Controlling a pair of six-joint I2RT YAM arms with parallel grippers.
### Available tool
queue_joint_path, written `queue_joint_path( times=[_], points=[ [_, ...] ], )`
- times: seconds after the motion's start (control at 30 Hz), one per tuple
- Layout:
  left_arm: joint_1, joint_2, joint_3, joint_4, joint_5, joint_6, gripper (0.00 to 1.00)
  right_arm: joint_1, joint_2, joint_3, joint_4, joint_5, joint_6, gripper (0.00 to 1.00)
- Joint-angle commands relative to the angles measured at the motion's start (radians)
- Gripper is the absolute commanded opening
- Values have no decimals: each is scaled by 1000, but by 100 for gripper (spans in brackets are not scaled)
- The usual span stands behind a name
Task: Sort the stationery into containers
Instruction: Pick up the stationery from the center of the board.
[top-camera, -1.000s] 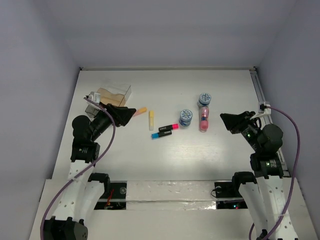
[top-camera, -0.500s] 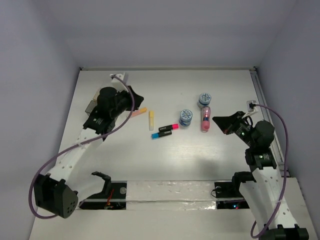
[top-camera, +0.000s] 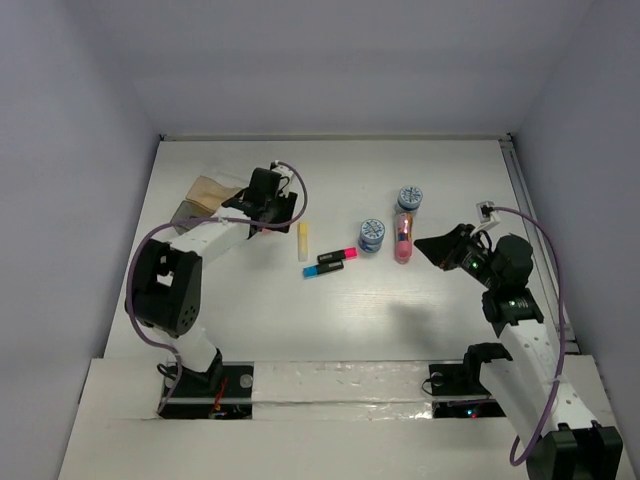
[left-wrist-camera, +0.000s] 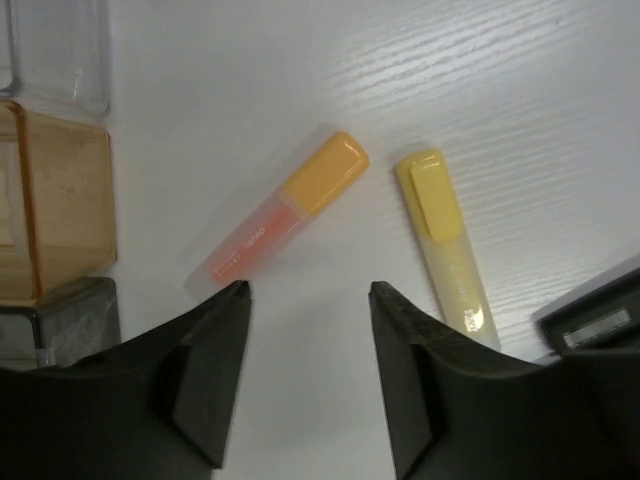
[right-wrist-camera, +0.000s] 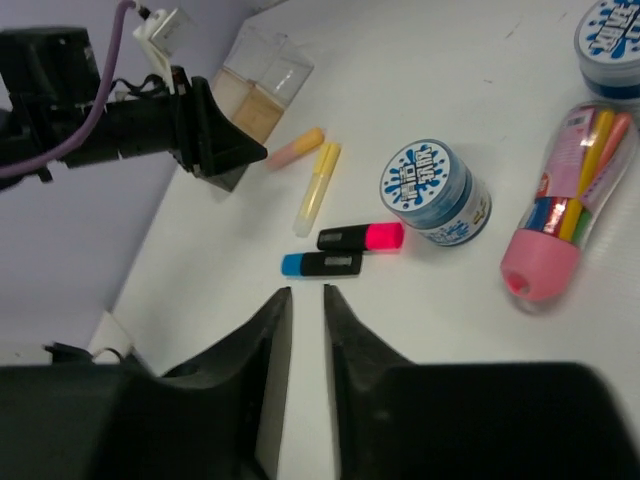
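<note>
My left gripper needs to lay the orange marker lengthwise in the clear box, so it should grab it across its narrow middle (left-wrist-camera: 281, 213), fingers on its long sides.
My left gripper (left-wrist-camera: 308, 290) is open and empty, just near of the orange marker (left-wrist-camera: 280, 215), with the yellow marker (left-wrist-camera: 445, 240) to its right. From above it (top-camera: 275, 212) hides the orange marker. The pink-and-black marker (top-camera: 337, 256) and the blue-and-black marker (top-camera: 320, 269) lie mid-table. Two patterned tubs (top-camera: 372, 235) (top-camera: 409, 198) and the pink tube (top-camera: 403, 238) lie to their right. My right gripper (top-camera: 425, 245) is beside the tube; its jaws (right-wrist-camera: 306, 290) are nearly together and empty, above the table.
The clear box (left-wrist-camera: 55, 55), the tan box (left-wrist-camera: 55, 215) and the dark grey box (left-wrist-camera: 60, 320) stand in a cluster at the left of the orange marker. The table's left edge runs beside them (top-camera: 150, 200). White walls enclose the table.
My left arm has swung forward and to the right, from beside the boxes to over the orange marker. My right gripper has moved a little left toward the pink tube.
</note>
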Motion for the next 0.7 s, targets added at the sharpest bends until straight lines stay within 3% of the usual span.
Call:
queue_joint_path(
  times=[0.0, 0.13, 0.43, 0.67],
  points=[
    [2, 10, 61, 9, -16, 104, 52, 10, -9, -5, 74, -3, -23, 28],
    [2, 73, 95, 10, 6, 131, 56, 10, -20, -5, 65, 1, -29, 41],
    [2, 244, 215, -40, -1, 177, 57, 20, -12, -7, 59, 3, -35, 41],
    [12, 285, 222, -37, 3, 186, 56, 20, 0, -5, 56, 1, -40, 41]
  ],
)
